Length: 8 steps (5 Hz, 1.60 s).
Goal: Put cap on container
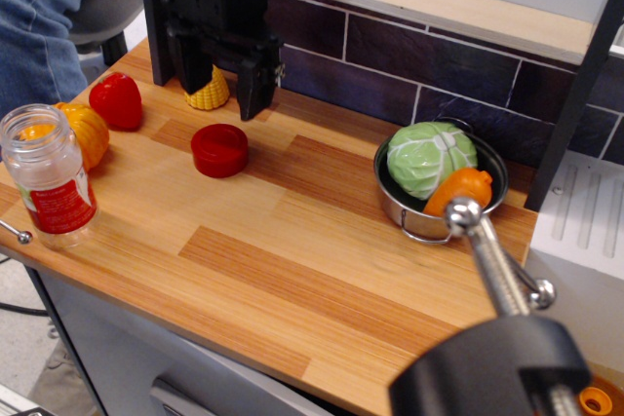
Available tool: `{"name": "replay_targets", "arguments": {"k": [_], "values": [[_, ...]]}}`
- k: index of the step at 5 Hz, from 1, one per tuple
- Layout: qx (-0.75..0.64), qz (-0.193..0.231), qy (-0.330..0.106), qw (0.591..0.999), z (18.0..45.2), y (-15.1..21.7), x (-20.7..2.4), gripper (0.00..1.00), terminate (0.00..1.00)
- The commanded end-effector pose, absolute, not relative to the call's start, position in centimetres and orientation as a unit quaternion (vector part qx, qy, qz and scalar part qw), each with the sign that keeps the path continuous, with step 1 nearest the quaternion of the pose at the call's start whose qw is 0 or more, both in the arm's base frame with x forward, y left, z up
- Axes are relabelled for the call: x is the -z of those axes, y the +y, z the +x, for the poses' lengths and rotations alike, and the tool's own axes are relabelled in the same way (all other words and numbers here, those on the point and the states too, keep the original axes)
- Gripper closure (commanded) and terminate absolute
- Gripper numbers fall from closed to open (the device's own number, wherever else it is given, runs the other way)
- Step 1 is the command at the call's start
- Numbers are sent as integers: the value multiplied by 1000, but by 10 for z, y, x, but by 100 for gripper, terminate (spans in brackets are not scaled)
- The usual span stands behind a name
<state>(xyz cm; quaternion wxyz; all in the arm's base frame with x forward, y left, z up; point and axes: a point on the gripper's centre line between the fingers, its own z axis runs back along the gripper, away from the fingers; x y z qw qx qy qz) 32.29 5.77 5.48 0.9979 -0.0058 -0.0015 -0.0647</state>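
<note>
My gripper grabs the red cap by its round side [220, 162] next, to close the opening of the clear jar [35, 126].
The red round cap [219, 150] lies flat on the wooden counter, left of middle. The clear jar with a red-and-white label [51, 177] stands upright and uncapped at the counter's front left edge. My black gripper [223, 97] hangs open just behind and above the cap, its two fingers spread apart and holding nothing. A yellow toy corn [208, 92] stands between and behind the fingers.
A red pepper toy [117, 100] and an orange pumpkin toy [86, 133] sit left of the cap. A steel bowl [417, 224] with a cabbage and an orange vegetable stands at the right. A black post rises at the back left. A clamp fills the lower right foreground.
</note>
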Motion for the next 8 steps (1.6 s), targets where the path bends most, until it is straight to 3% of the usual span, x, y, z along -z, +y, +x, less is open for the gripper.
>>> {"name": "replay_targets", "arguments": {"k": [1,5,6,8], "values": [[67,9,-26,997,328,66,-46,0,0],[41,20,-45,998,324,70,-4,0,0],[49,15,-39,998,328,68,-29,100,0],[105,9,1,994,300,84,-100,100,0]]}}
